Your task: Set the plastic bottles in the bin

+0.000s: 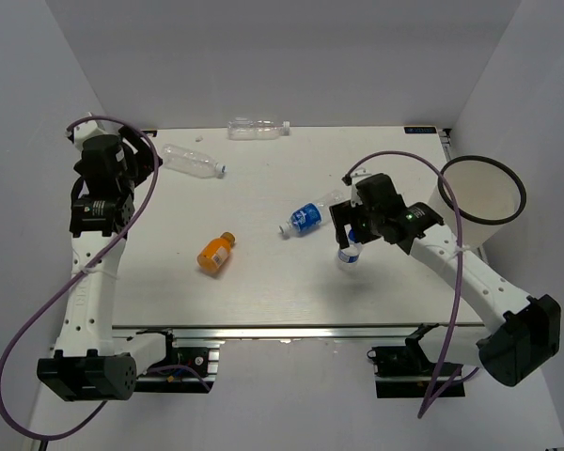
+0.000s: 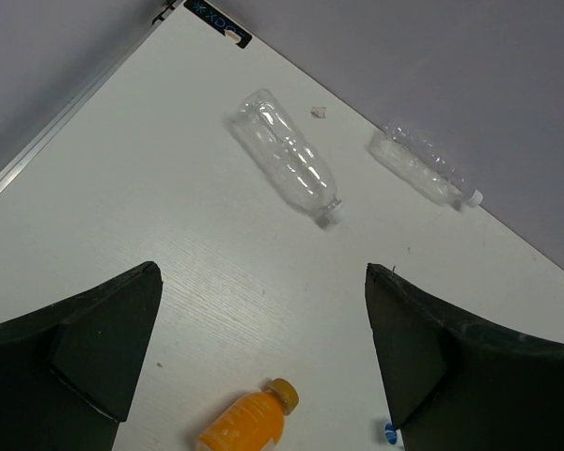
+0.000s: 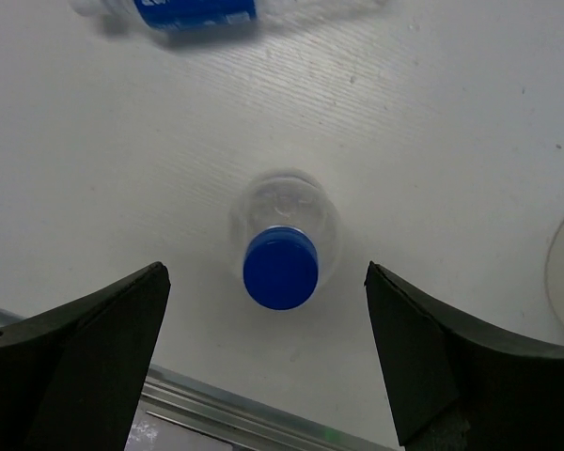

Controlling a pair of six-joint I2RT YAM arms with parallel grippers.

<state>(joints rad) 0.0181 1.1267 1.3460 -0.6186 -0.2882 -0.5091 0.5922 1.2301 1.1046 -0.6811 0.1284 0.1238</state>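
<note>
I should grab the clear bottle with the blue cap by its cap end (image 1: 353,239) next with my right gripper. The bottle's base then stays free to go into the bin (image 1: 482,194) first.
My right gripper (image 1: 350,237) is open and hangs above an upright blue-capped clear bottle (image 1: 347,255), whose blue cap (image 3: 280,268) shows between the fingers without touching them. A second blue-labelled bottle (image 1: 306,217) lies beside it, also in the right wrist view (image 3: 199,11). The stubby orange bottle (image 1: 216,252) lies mid-table, also in the left wrist view (image 2: 244,425). Two clear unlabelled bottles lie at the back: one (image 1: 192,161) (image 2: 287,158) and another (image 1: 258,128) (image 2: 423,165) by the far edge. The white bin (image 1: 482,194) stands at the right. My left gripper (image 1: 124,177) is open and empty.
The table's front aluminium rail (image 3: 216,413) runs just below the upright bottle. White walls enclose the back and both sides. A small white scrap (image 2: 319,113) lies near the far clear bottles. Purple cables loop off both arms.
</note>
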